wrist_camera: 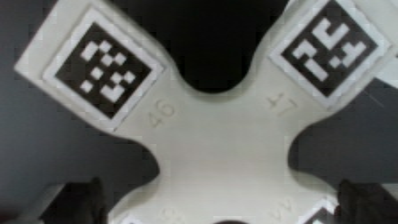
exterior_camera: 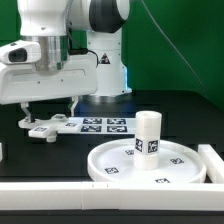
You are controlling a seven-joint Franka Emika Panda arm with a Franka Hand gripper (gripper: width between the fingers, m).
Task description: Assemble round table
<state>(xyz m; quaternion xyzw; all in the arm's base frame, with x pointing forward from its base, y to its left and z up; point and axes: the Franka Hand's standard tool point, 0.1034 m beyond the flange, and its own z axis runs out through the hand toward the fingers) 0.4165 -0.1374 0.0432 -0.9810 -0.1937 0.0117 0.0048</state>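
I should next grab the base piece by its middle [wrist_camera: 221, 178] with my gripper. Then I can put the white cross-shaped base piece [wrist_camera: 222, 140] onto the cylinder leg.
The white cross-shaped base piece [exterior_camera: 45, 127] lies flat on the black table at the exterior view's left. My gripper [exterior_camera: 46, 112] hangs right over it. In the wrist view the base piece [wrist_camera: 222, 140] fills the picture, with two tagged arms spreading away. My gripper [wrist_camera: 217, 205] is open, with one dark finger on each side of the piece's hub and a thin gap to each. The large rimmed round disc [exterior_camera: 182, 160] lies at the front right. The short thick cylinder leg [exterior_camera: 149, 132] stands upright on it.
The marker board [exterior_camera: 100, 124] lies flat just right of the base piece. A white straight-edged border frame [exterior_camera: 60, 196] runs along the front and up the right side [exterior_camera: 213, 162]. The robot's base stands behind, before a green backdrop.
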